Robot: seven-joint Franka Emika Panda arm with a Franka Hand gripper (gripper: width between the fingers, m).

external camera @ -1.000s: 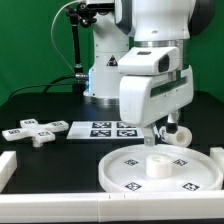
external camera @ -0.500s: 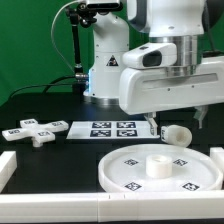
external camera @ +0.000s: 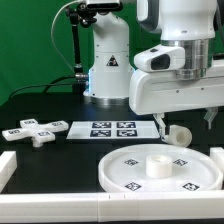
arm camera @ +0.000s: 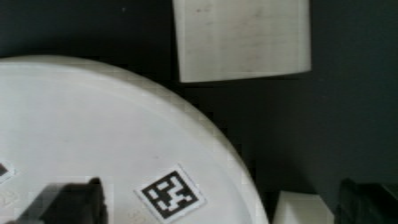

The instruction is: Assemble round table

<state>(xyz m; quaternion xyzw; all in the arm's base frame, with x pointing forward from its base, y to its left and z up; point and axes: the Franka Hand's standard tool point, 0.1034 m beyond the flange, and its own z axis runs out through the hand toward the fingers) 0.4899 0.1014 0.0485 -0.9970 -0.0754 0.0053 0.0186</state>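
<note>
My gripper is going to grab the short white leg by its wide end (external camera: 180,136) next, so that it can stand the leg on the disc's raised middle part.
The large white round disc (external camera: 130,172) lies at the front of the black table, with square tags and a raised hub (external camera: 158,165) at its middle. The short white cylinder leg (external camera: 177,134) lies on its side just behind the disc. The cross-shaped base piece (external camera: 35,131) lies at the exterior view's left. My gripper (external camera: 184,122) hangs open and empty above the leg and the disc's far rim, touching neither. In the wrist view the disc (arm camera: 89,130) and one tag (arm camera: 173,190) fill the area between my gripper's (arm camera: 217,205) dark fingertips (arm camera: 71,202).
The marker board (external camera: 110,128) lies flat between the base piece and the leg. White frame rails stand at the front left (external camera: 8,165) and right (external camera: 217,155). The arm's base (external camera: 105,65) stands behind.
My gripper has shifted toward the exterior view's right, uncovering the leg. The disc, the leg and the base piece have not moved.
</note>
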